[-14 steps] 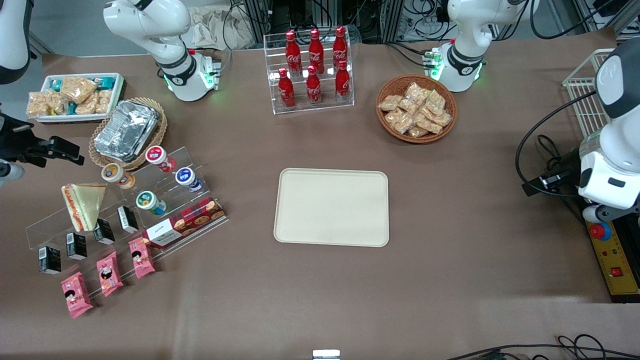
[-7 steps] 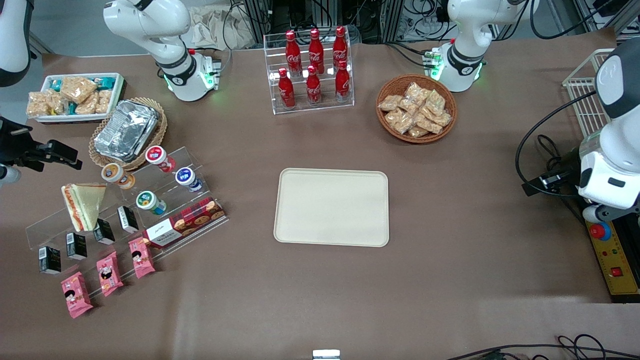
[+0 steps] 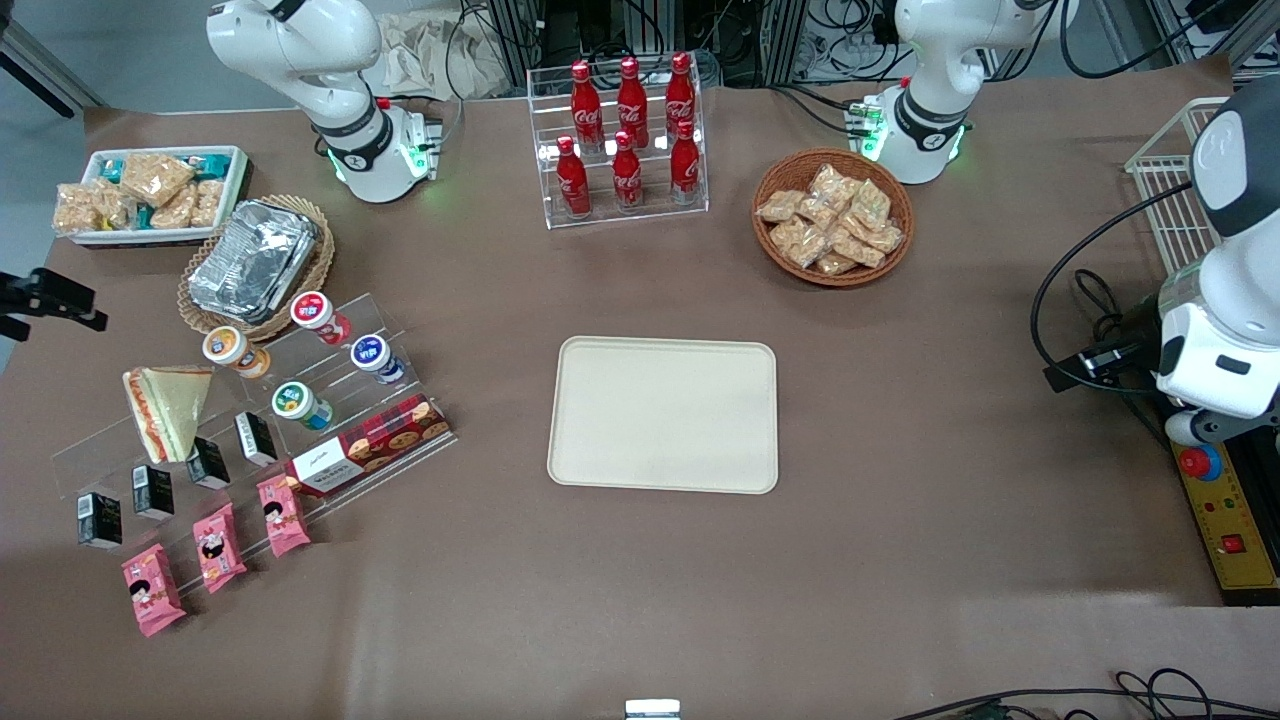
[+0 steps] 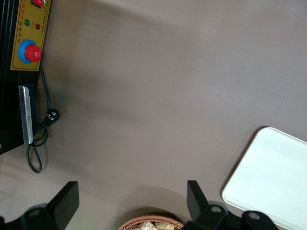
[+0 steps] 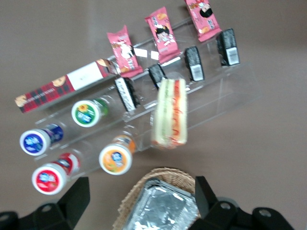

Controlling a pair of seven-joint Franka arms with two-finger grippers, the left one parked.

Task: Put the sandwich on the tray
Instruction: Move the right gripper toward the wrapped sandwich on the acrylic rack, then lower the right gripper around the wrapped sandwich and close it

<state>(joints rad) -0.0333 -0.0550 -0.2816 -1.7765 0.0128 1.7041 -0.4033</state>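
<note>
My right gripper picks up the sandwich (image 3: 165, 410) across its two flat bread sides next. Then it sets the sandwich on the tray (image 3: 663, 413).
The sandwich (image 3: 165, 410), a wrapped white-bread wedge with a red-orange and green edge, lies on the top step of a clear acrylic stand (image 3: 250, 410) toward the working arm's end of the table. It also shows in the right wrist view (image 5: 170, 115). The cream-beige tray (image 3: 663, 413) lies bare at the table's middle, and its corner shows in the left wrist view (image 4: 273, 177). My right gripper (image 3: 50, 298) hangs at the table's edge, farther from the front camera than the sandwich and apart from it. In the wrist view it (image 5: 141, 191) is open and empty over the foil containers.
A wicker basket of foil containers (image 3: 255, 262) sits beside the stand, which also carries yogurt cups (image 3: 300, 405), black packets, pink snack packets (image 3: 218, 545) and a cookie box (image 3: 370, 445). A white snack bin (image 3: 150, 195), cola bottles (image 3: 625, 140) and a snack basket (image 3: 833, 217) lie farther back.
My right gripper has slid outward toward the working arm's end of the table, and most of the arm has left the front view. The sandwich and tray have not moved.
</note>
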